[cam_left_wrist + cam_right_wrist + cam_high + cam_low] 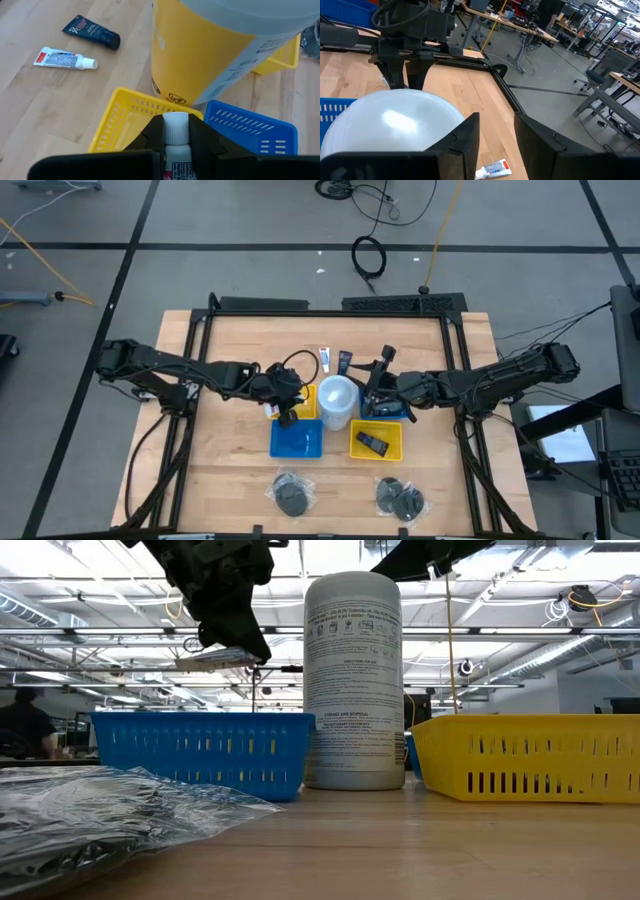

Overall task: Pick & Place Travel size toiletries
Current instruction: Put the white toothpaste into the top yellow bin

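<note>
The white squeeze tube is over the yellow basket, inside the basket's rim, and would lie in it, so it is time for my left gripper to open.
My left gripper [286,408] hangs over a small yellow basket [122,117] left of the big white tub [337,402] and is shut on a white squeeze tube [176,131]. In the low view that tube [213,658] shows high above the blue basket [200,752]. My right gripper [495,145] is open and touches nothing; it hovers right of the tub, near its lid [390,125]. A white tube [325,360] and a dark tube [344,361] lie flat on the table behind the tub. Another dark tube [374,444] lies in the near yellow basket [377,440]. My left gripper pinches the white squeeze tube between its two fingers by the cap [176,125], which sits between the fingertips [150,137]. The fingers come from above, pointing down. The tube is lifted clear, over the small yellow basket.
A blue basket [296,438] sits near of the left gripper. Part of another blue basket [392,413] shows under the right gripper. Dark round pieces in clear wrap [292,495] [400,498] lie near the table's near edge; one [100,810] fills the low view's foreground.
</note>
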Motion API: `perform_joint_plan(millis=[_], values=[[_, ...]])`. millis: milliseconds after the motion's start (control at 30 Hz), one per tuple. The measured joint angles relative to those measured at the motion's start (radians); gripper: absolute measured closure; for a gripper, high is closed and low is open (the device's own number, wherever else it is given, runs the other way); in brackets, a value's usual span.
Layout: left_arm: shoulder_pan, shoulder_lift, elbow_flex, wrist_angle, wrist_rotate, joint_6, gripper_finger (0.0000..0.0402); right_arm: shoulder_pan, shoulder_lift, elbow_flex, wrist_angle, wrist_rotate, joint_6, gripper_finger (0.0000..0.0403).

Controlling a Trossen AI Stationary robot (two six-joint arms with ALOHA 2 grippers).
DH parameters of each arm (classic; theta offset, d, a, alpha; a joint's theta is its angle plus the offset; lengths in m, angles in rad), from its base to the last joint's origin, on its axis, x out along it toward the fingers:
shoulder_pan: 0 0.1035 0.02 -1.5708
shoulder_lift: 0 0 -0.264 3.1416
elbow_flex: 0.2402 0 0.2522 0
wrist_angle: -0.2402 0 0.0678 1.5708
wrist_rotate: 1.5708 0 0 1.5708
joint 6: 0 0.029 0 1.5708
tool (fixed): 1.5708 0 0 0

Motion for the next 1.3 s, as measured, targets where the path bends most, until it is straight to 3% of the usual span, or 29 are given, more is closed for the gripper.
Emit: perform_joint_plan(millis=[267, 600, 767, 900, 1000, 1167, 1300], values=[[0.0, 0.0, 0.0, 0.0, 0.0, 0.0, 0.0342, 0.0, 0.0, 0.0, 0.0, 0.0, 0.0, 0.0289], [0.006, 0.0, 0.0, 0.0, -0.006, 0.0, 0.0231, 0.0, 0.0, 0.0, 0.0, 0.0, 0.0, 0.0289], [0.009, 0.0, 0.0, -0.004, -0.103, 0.012, 0.0204, 0.0, 0.0, 0.0, 0.0, 0.0, 0.033, 0.0289], [0.036, 0.0, 0.0, -0.005, -0.227, 0.026, 0.0198, 0.0, 0.0, 0.0, 0.0, 0.0, 0.038, 0.0289], [0.079, 0.0, -0.011, -0.007, -0.287, 0.131, 0.02, 0.0, 0.0, 0.0, 0.0, 0.0, 0.054, 0.0289], [0.192, 0.0, -0.051, 0.006, -0.272, 0.306, 0.0213, 0.0, 0.0, 0.0, 0.0, 0.0, 0.085, 0.0289], [0.281, 0.0, -0.096, 0.071, -0.161, 0.4, 0.0224, -0.001, 0.0, 0.0, 0.0, 0.0, 0.085, 0.0289]])
